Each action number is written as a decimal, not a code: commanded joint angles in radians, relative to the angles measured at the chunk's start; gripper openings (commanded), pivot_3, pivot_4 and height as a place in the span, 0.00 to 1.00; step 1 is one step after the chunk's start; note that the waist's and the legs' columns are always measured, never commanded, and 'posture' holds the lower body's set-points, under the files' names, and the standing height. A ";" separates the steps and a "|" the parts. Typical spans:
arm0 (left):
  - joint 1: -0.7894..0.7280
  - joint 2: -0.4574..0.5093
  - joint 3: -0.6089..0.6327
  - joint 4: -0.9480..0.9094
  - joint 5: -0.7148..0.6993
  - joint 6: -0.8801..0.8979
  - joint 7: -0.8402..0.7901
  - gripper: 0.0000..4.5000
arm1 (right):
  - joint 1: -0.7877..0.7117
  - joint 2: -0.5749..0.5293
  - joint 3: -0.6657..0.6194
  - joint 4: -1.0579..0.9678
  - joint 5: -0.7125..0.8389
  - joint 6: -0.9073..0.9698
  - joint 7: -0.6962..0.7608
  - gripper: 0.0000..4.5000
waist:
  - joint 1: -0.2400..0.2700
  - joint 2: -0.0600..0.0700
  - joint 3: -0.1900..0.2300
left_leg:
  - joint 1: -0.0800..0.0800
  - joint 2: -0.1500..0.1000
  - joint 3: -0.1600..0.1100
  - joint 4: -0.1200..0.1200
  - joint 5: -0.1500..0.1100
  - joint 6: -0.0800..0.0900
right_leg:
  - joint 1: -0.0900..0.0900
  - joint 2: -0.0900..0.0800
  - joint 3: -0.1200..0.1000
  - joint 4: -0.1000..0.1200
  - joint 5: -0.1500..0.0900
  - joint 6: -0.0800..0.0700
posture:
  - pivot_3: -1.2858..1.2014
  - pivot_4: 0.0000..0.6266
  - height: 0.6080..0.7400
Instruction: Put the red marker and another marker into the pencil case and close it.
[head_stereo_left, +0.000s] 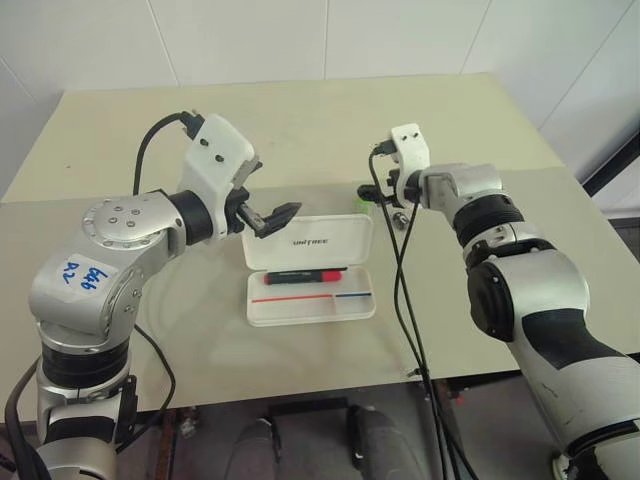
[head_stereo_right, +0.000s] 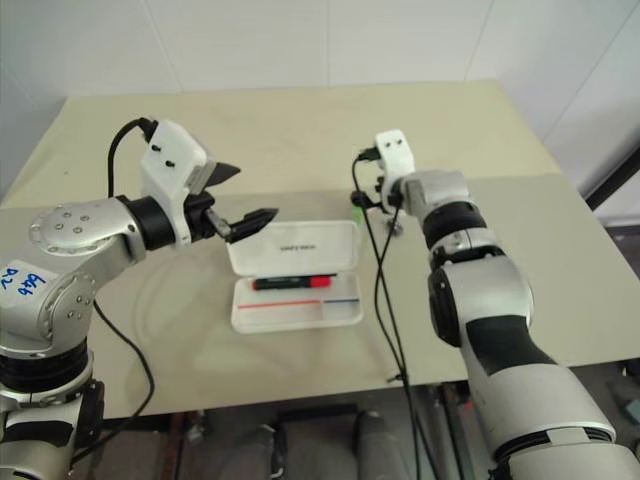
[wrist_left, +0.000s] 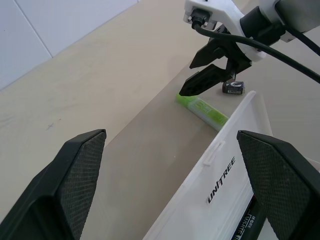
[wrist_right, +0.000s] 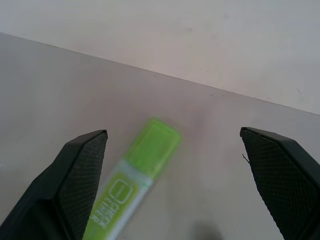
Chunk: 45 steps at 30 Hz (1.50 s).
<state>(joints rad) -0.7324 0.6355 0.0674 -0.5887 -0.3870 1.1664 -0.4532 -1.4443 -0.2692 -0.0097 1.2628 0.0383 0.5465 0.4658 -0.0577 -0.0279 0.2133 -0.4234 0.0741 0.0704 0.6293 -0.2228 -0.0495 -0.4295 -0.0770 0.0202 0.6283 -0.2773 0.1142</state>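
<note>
The green marker is still apart from the raised fingers of my right gripper, and table shows between them. My right gripper needs to go down before it closes on the marker.
The white pencil case (head_stereo_left: 308, 241) lies open at the table's middle, lid laid back and tray (head_stereo_left: 311, 306) toward me. The red marker (head_stereo_left: 305, 274) lies in the tray along its back edge. The stubby light-green marker (wrist_left: 202, 109) lies on the table just behind the lid's far right corner. My right gripper (wrist_right: 173, 136) is open and hovers over the green marker (wrist_right: 135, 175), the marker's end lying between its fingers, not touching. My left gripper (head_stereo_left: 268, 193) is open with nothing in it, raised above the lid's left end and pointing toward the right gripper (wrist_left: 207, 70).
A small dark cylinder (wrist_left: 233, 87) lies on the table beside the green marker, close to the lid's right corner. Black cables (head_stereo_left: 405, 300) hang from my right wrist past the case's right side. The table's front edge (head_stereo_left: 300, 395) runs near me.
</note>
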 joint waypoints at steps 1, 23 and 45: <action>-0.007 0.004 0.009 -0.035 -0.006 -0.002 0.014 1.00 | -0.035 0.011 -0.004 0.001 -0.013 0.006 0.010 1.00 | 0.001 0.000 0.000 | 0.000 0.000 0.000 0.000 0.000 0.000 | 0.000 0.000 0.000 0.000 0.000 0.000 | 0.52 0.24 1.00; 0.008 0.018 0.024 -0.070 -0.011 0.023 0.049 1.00 | 0.009 0.046 0.065 0.045 -0.151 -0.044 -0.001 1.00 | 0.000 0.000 0.000 | 0.000 0.000 0.000 0.000 0.000 0.000 | 0.000 0.000 0.000 0.000 0.000 0.000 | 0.52 0.24 1.00; 0.004 0.021 0.023 -0.072 -0.009 0.019 0.058 1.00 | 0.024 0.031 0.054 0.057 -0.161 -0.003 0.044 0.40 | 0.004 -0.001 0.000 | 0.001 0.000 0.000 0.001 0.000 0.000 | 0.000 0.000 0.000 -0.001 0.000 0.000 | 0.52 0.24 1.00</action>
<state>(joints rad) -0.7224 0.6481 0.0690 -0.6222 -0.3934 1.1919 -0.4042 -1.4272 -0.2207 0.0490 1.3124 -0.1169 0.5355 0.5135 -0.0542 -0.0285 0.2130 -0.4228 0.0739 0.0700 0.6304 -0.2231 -0.0489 -0.4291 -0.0772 0.0199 0.6275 -0.2773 0.1142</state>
